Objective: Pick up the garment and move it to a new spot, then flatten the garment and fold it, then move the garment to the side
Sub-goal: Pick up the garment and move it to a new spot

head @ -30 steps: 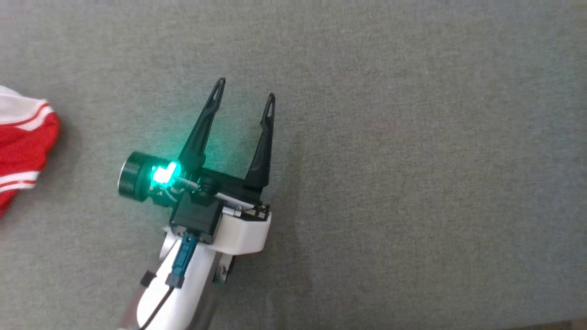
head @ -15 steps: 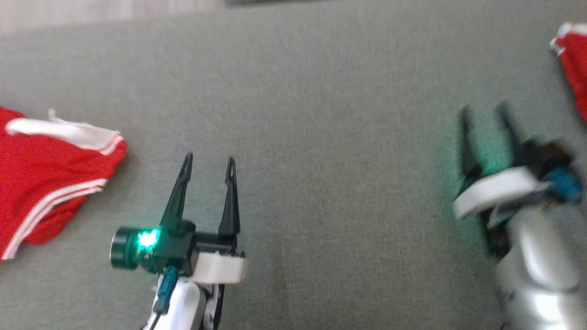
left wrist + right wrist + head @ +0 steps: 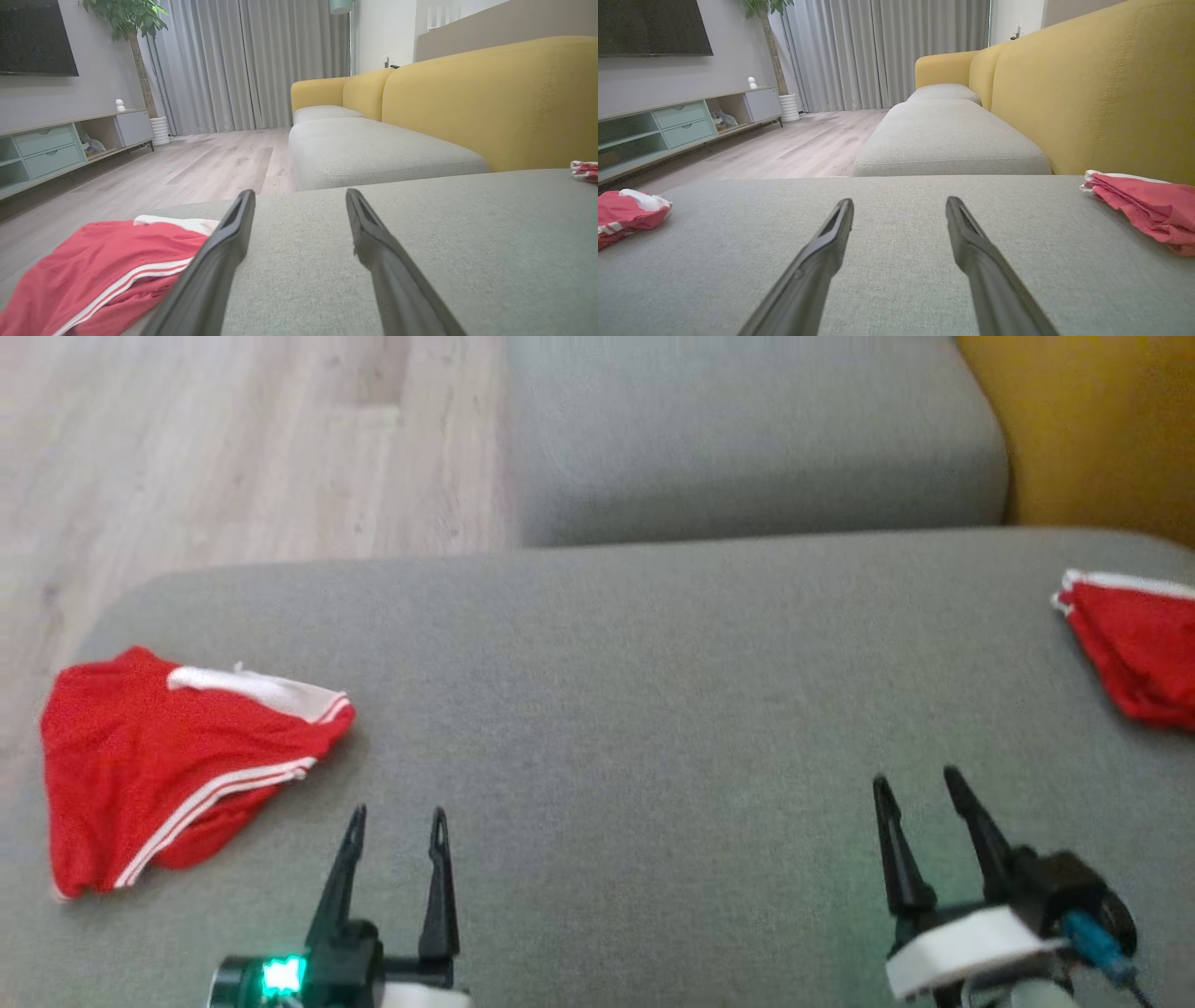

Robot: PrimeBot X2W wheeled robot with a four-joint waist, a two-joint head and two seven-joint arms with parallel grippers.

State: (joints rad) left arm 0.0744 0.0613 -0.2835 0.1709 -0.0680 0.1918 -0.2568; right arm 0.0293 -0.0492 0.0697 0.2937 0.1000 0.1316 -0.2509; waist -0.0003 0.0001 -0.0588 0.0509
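Observation:
Next, my left gripper grabs the crumpled red garment by the middle of its striped hem (image 3: 298, 768). That part stands up over the garment's slack lower layer (image 3: 218, 829).
A red garment (image 3: 177, 765) with white stripes and a white waistband lies crumpled at the left end of the grey sofa seat (image 3: 635, 709). In the left wrist view this garment (image 3: 103, 266) sits just left of my fingers. My left gripper (image 3: 397, 817) (image 3: 300, 193) hovers open and empty to the right of it. A second red garment (image 3: 1134, 649) (image 3: 1143, 205) lies folded at the seat's far right edge. My right gripper (image 3: 914, 777) (image 3: 900, 200) is open and empty over bare cushion, left of that piece.
Another grey cushion (image 3: 747, 429) lies beyond the seat, with the yellow backrest (image 3: 1083, 420) at the right. Wooden floor (image 3: 215, 457) drops off past the seat's left and far edges. A TV cabinet (image 3: 686, 126), a potted plant (image 3: 135, 56) and curtains (image 3: 882, 51) stand across the room.
The head camera has tilted up, so the whole picture shifted and both garments and the right gripper came into view. Both grippers stay open with nothing held.

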